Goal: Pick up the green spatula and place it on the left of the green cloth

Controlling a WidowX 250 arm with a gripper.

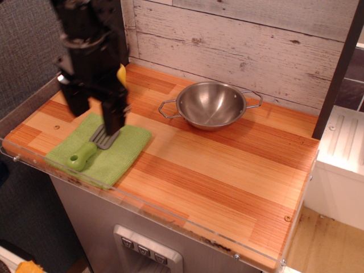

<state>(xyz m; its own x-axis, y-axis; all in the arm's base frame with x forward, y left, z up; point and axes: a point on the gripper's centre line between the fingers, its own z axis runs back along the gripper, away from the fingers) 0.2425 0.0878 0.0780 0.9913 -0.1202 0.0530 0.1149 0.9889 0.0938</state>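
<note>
The green spatula will go on the counter beside the green cloth [116, 156]. My gripper will next grab the spatula by its lime handle [83, 154] to set it there.
The green spatula [86, 151] lies on the green cloth [116, 156] at the front left of the wooden counter, its lime handle toward the front edge and its grey slotted blade toward the back. My gripper [95, 120] hangs just above the blade end, its black fingers [112, 118] spread apart and empty. One finger is over the blade, the other over the cloth's back left edge. The gripper hides part of the blade and the cloth's far corner.
A steel bowl [211, 104] with wire handles stands at the back centre. A yellow bell pepper [121, 75] is mostly hidden behind the gripper. A clear acrylic rim [148, 213] runs along the counter's front edge. A plank wall rises behind.
</note>
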